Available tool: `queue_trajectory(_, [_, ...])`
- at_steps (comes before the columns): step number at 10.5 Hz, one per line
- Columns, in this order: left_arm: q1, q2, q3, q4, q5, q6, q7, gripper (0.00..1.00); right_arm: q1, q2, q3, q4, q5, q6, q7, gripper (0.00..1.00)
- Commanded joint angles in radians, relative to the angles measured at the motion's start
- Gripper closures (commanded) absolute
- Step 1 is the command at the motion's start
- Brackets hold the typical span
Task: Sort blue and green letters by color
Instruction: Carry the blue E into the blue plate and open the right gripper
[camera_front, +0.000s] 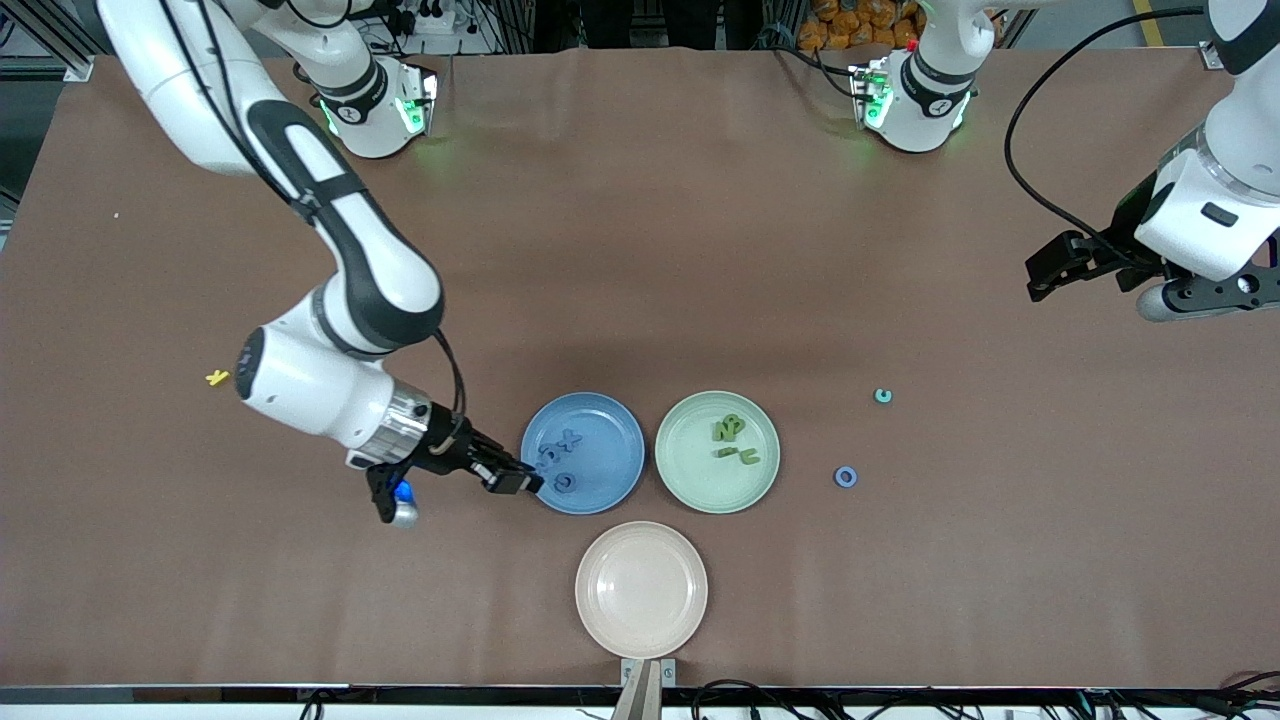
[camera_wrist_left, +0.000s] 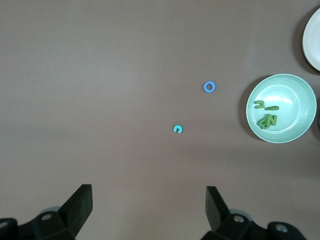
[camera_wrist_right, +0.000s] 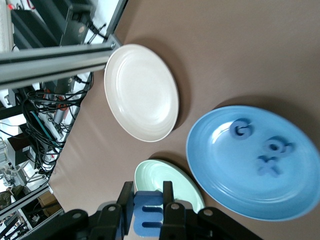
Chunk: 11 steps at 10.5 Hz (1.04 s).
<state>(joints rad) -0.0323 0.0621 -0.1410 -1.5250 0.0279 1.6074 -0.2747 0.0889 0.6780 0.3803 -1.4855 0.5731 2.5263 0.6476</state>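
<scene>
The blue E (camera_wrist_right: 148, 214) is high at the blue plate's rim (camera_wrist_right: 191, 140), so my right gripper needs to keep holding the letter and move about 6 cm down and about 5 cm across, farther over the plate, before it opens.
My right gripper (camera_front: 515, 481) is shut on a blue letter E (camera_wrist_right: 149, 212) at the edge of the blue plate (camera_front: 612, 440) toward the right arm's end. Three blue letters (camera_front: 562, 456) lie in that plate, also seen in the right wrist view (camera_wrist_right: 270, 157). The green plate (camera_front: 690, 472) beside it holds green letters (camera_front: 732, 440). A blue ring letter (camera_front: 846, 477) and a teal C (camera_front: 883, 396) lie loose on the table toward the left arm's end; both show in the left wrist view, ring (camera_wrist_left: 209, 86) and C (camera_wrist_left: 177, 129). My left gripper (camera_front: 1045, 275) is open, empty, up in the air.
An empty cream plate (camera_front: 641, 589) sits nearer to the front camera than the two coloured plates. A tiny yellow letter (camera_front: 217, 378) lies alone toward the right arm's end. The left wrist view shows the green plate (camera_wrist_left: 295, 92) with its letters.
</scene>
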Motion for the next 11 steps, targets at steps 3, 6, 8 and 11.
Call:
queue_trajectory(3, [0.006, -0.001, 0.0, 0.002, -0.026, -0.004, 0.023, 0.0, 0.107, 0.107, -0.009, 0.024, 0.007, 0.201, 0.0, 1.0])
queue_trajectory(6, [0.005, -0.001, 0.0, -0.004, -0.026, -0.006, 0.022, 0.0, 0.112, 0.107, -0.024, 0.021, -0.005, 0.198, -0.005, 0.53])
queue_trajectory(8, [0.005, -0.008, -0.002, -0.003, -0.042, -0.007, 0.022, 0.0, 0.114, 0.11, -0.029, 0.014, -0.006, 0.198, -0.005, 0.0])
queue_trajectory(11, [0.005, -0.015, -0.002, -0.001, -0.048, -0.012, 0.023, 0.0, 0.114, 0.109, -0.032, 0.013, -0.006, 0.198, -0.005, 0.0])
